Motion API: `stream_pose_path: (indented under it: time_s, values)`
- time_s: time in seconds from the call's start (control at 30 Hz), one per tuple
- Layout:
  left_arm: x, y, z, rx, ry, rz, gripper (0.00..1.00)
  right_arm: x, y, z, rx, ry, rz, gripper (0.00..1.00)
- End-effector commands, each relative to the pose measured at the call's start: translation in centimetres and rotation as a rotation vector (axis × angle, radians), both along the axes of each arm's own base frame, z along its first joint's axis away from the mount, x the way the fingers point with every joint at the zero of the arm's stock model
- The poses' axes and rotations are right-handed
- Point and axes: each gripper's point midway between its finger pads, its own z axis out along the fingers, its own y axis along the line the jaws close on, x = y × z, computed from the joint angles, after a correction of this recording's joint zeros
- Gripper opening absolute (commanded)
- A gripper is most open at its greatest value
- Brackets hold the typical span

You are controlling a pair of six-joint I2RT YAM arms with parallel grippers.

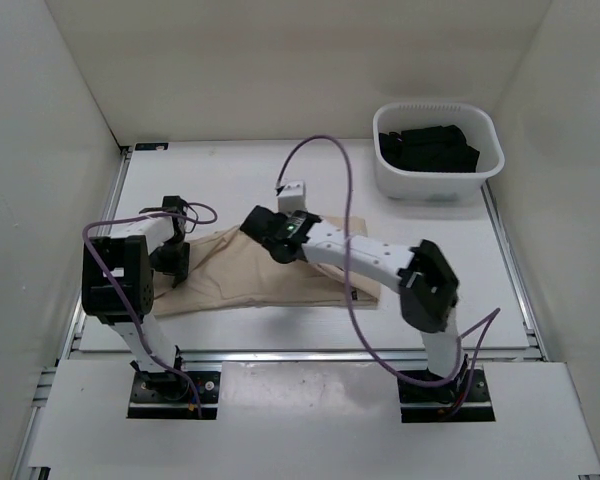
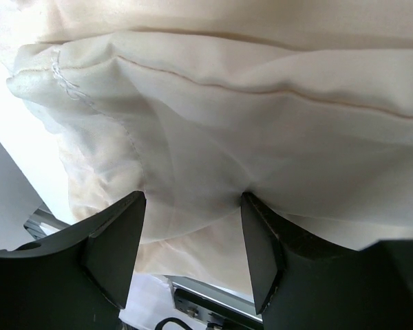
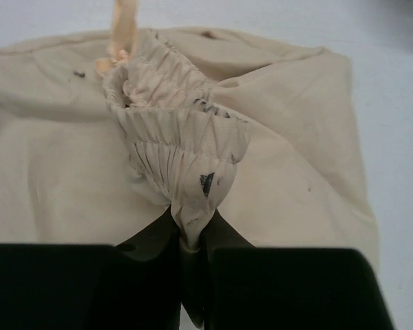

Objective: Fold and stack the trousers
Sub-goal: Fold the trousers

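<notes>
The waistband (image 3: 172,130) hangs close to the trousers' back edge and would end short if I opened now, so my right gripper must move it toward their middle.
The light beige trousers (image 1: 235,275) lie spread across the middle of the table, partly folded. My right gripper (image 1: 264,230) hovers over their back edge; in the right wrist view this gripper (image 3: 191,230) is shut on the gathered waistband (image 3: 172,130), pinched up into a ridge with a small dark tag (image 3: 207,182) showing. My left gripper (image 1: 172,262) is at the trousers' left end. In the left wrist view it (image 2: 193,201) stands open, the fingers (image 2: 117,240) wide apart, with a seamed fold of the cloth (image 2: 261,117) bulging against the tips.
A white basket (image 1: 492,165) holding black garments (image 1: 427,148) stands at the back right. White walls close in the table on three sides. A metal rail (image 1: 300,355) runs along the near edge by the arm bases.
</notes>
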Motion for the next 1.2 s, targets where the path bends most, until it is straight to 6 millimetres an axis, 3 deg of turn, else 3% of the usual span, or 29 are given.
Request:
stream_pose_path:
  time_s: [0.0,0.07,0.2,0.3,0.4,0.43,0.5,0.53,0.57,0.6,0.7,0.73,0.8,0.83,0.87,0.9,0.97,1.0,1.03,1.07,1.1,1.17]
  values:
    - [2.1,0.0,-1.1,0.009,-0.069,0.014,0.69,0.9,1.6,-1.6,-0.009,0.014,-0.048,0.0]
    - [2.1,0.0,-1.1,0.009,-0.069,0.014,0.69,0.0,4.3,-3.0,0.015,0.06,0.021,0.0]
    - [2.1,0.1,-1.1,0.018,-0.069,0.014,0.69,-1.9,8.9,-3.8,0.04,0.099,0.226,0.0]
    - [2.1,0.1,-1.1,0.018,-0.069,0.014,0.69,-4.5,12.2,-4.4,0.06,0.2,0.461,0.16]
    - [2.2,0.1,-0.8,0.018,-0.078,0.015,0.69,-6.6,14.3,-1.7,0.091,0.153,0.635,0.2]
    - [1.9,0.1,-1.0,0.018,-0.069,0.014,0.69,-7.1,14.6,-0.1,0.114,0.122,0.678,0.25]
    - [2.0,0.1,-0.8,0.018,-0.078,0.015,0.69,-8.0,15.2,0.2,0.112,0.141,0.774,0.63]
    - [1.9,0.3,-0.7,0.029,-0.078,0.016,0.7,-8.4,14.8,0.2,0.091,0.167,0.794,0.76]
    - [1.4,0.3,-0.9,0.029,-0.06,0.015,0.71,-8.5,14.6,0.7,0.085,0.173,0.793,0.84]
    - [1.4,0.3,-0.9,0.029,-0.059,0.015,0.71,-8.6,14.4,1.4,0.084,0.174,0.793,0.85]
    - [1.5,1.2,0.1,0.082,-0.079,0.021,0.72,-8.2,12.1,3.1,0.086,0.115,0.728,0.86]
    - [1.5,1.4,0.2,0.101,-0.078,0.023,0.73,-8.5,10.4,3.0,0.087,0.11,0.695,0.86]
    - [1.6,2.6,1.0,0.134,-0.096,0.052,0.73,-5.9,6.9,3.3,0.156,0.088,0.486,0.76]
    - [2.5,3.0,1.8,0.136,-0.132,0.065,0.73,-5.5,4.1,1.9,0.135,0.136,0.386,0.74]
    - [2.8,3.4,2.2,0.137,-0.145,0.078,0.73,-5.6,1.3,-0.7,0.115,0.194,0.294,0.74]
    - [3.3,3.4,2.7,0.137,-0.167,0.079,0.73,-4.5,-1.5,-1.0,0.198,0.218,0.155,0.8]
    - [3.9,4.2,3.6,0.162,-0.191,0.099,0.74,-4.2,-4.1,-2.5,0.332,0.272,0.076,0.88]
    - [3.9,4.2,3.6,0.162,-0.191,0.099,0.75,-5.9,-6.7,-5.9,0.323,0.328,0.042,0.92]
    - [4.3,4.3,4.1,0.163,-0.212,0.1,0.75,-5.9,-7.4,-4.7,0.416,0.292,0.029,0.94]
    - [4.3,4.3,4.1,0.163,-0.212,0.1,0.75,-4.9,-8.4,-4.6,0.477,0.261,-0.007,0.96]
    - [4.7,4.4,4.6,0.174,-0.224,0.103,0.75,-5.8,-9.6,-5.4,0.503,0.282,-0.022,0.99]
    - [4.8,4.9,4.5,0.184,-0.221,0.115,0.77,-5.3,-10.6,-5.9,0.538,0.29,-0.053,0.99]
